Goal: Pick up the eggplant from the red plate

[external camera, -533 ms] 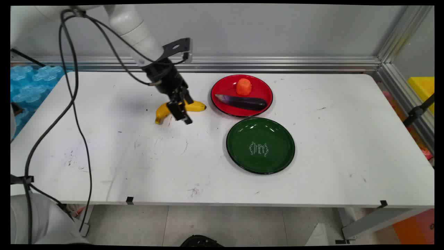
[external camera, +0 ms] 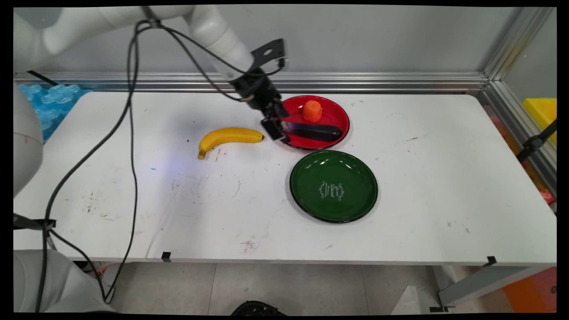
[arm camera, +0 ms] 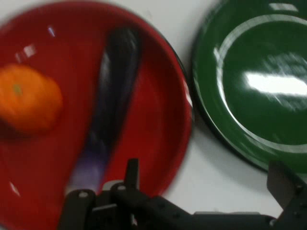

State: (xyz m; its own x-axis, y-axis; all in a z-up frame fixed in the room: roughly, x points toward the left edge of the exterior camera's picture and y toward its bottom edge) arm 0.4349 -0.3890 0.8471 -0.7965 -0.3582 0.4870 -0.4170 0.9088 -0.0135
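Note:
Next, my gripper grabs the dark purple eggplant by its middle (external camera: pixel 314 131) to move it off the red plate (external camera: pixel 334 109) onto the table.
My gripper (external camera: pixel 276 131) hangs open and empty over the left rim of the red plate (external camera: pixel 334 109), just above the near end of a dark purple eggplant (external camera: pixel 316 131) lying on that plate. An orange fruit (external camera: pixel 312 111) sits behind the eggplant on the same plate. In the hand view the gripper (arm camera: pixel 206 191) has its fingers (arm camera: pixel 131 171) spread wide, with the eggplant (arm camera: pixel 112 100) and the orange fruit (arm camera: pixel 29 98) on the red plate (arm camera: pixel 158 129) ahead. A yellow banana (external camera: pixel 227 136) lies on the table to the gripper's left, apart from it.
An empty green plate (external camera: pixel 311 202) sits in front of the red one, and its rim (arm camera: pixel 206 120) fills the right of the hand view. Black cables (external camera: pixel 131 133) hang over the table's left part. Blue moulded trays (external camera: pixel 49 100) lie off the far-left edge.
The gripper left the banana and moved right and slightly back to the red plate's left rim. The banana stays where it lay.

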